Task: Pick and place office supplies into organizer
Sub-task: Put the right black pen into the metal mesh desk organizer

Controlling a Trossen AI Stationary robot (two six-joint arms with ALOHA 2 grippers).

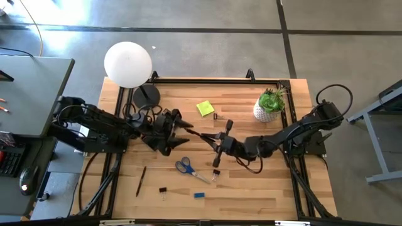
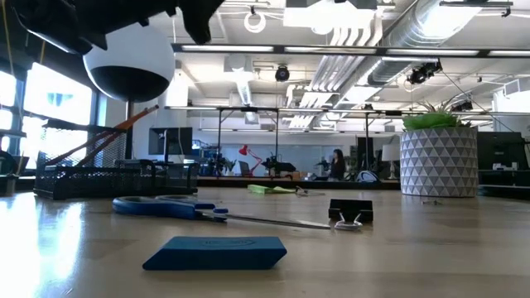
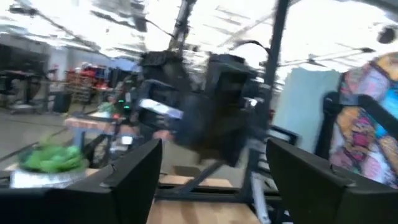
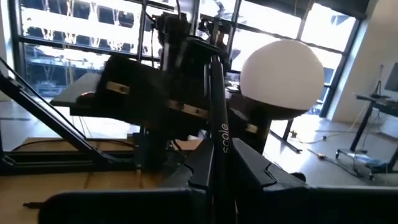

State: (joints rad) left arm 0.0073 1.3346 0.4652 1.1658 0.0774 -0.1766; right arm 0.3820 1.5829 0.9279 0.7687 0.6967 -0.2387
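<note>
I should grab the dark pen by its body (image 1: 194, 133) next with my left gripper. Then it can go into the black organizer (image 1: 149, 142).
The black organizer (image 2: 108, 180) sits at the table's left, an orange pencil (image 2: 124, 126) slanting out of it. In the high view my left gripper (image 1: 181, 125) hovers open beside it, holding nothing (image 3: 217, 186). My right gripper (image 1: 210, 141) is at the table's middle, facing the left arm, shut on a dark pen (image 4: 219, 134). Lying flat on the table are blue-handled scissors (image 1: 188, 168), a blue eraser (image 1: 199, 195), a black binder clip (image 1: 162, 189), another dark pen (image 1: 142, 180) and a yellow sticky pad (image 1: 205, 108). My right gripper pinches the dark pen between its two fingers (image 4: 249, 168), low on the shaft (image 4: 216, 171). The fingers come in level from the table's right and lie along the pen. It is lifted clear of the table and points out ahead of the fingers, toward the left gripper.
A white globe lamp (image 1: 128, 64) with a round black base (image 1: 146, 95) stands at the far left corner. A potted green plant (image 1: 270, 105) stands at the far right. A second binder clip (image 1: 217, 116) lies by the sticky pad. Bare wood shows along the near right (image 1: 270, 188).
</note>
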